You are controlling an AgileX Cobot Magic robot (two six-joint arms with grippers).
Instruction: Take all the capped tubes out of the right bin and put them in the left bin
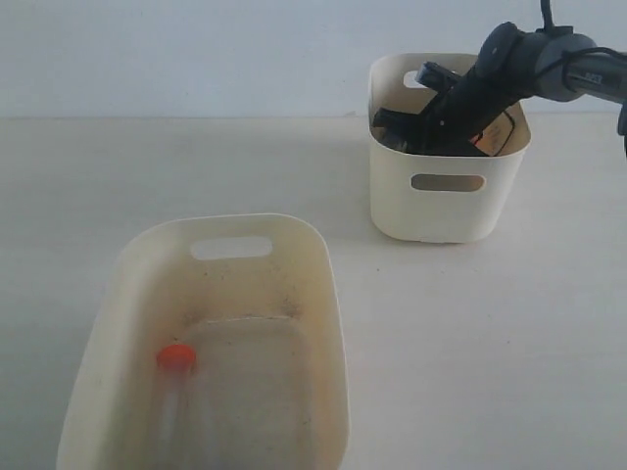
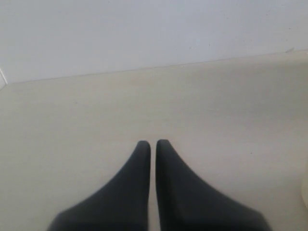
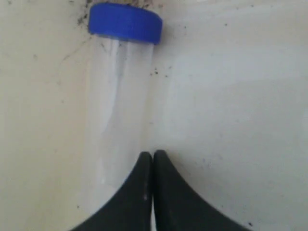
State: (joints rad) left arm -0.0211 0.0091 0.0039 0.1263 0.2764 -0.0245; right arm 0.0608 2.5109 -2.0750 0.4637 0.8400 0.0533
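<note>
The robot's right gripper is closed beside the blue-capped tube (image 3: 125, 23). It next needs to open again, move over the tube and close on its clear body (image 3: 117, 115).
A clear capped tube (image 3: 120, 110) with a blue cap (image 3: 126, 21) lies on the floor of the right bin (image 1: 449, 211). My right gripper (image 3: 153, 154) is down inside that bin, shut, with its fingers pressed together beside the tube and nothing between them. In the exterior view the bin wall hides the fingertips. Another capped tube with an orange cap (image 1: 176, 356) lies in the left bin (image 1: 230, 230). Over the bare table, my left gripper (image 2: 153, 143) is shut and empty.
The right arm (image 1: 534, 64) comes in from the upper right over the right bin's rim. Light tabletop (image 1: 470, 333) lies between the two bins, and a pale wall (image 1: 196, 49) stands behind. Dark specks dot both bin floors.
</note>
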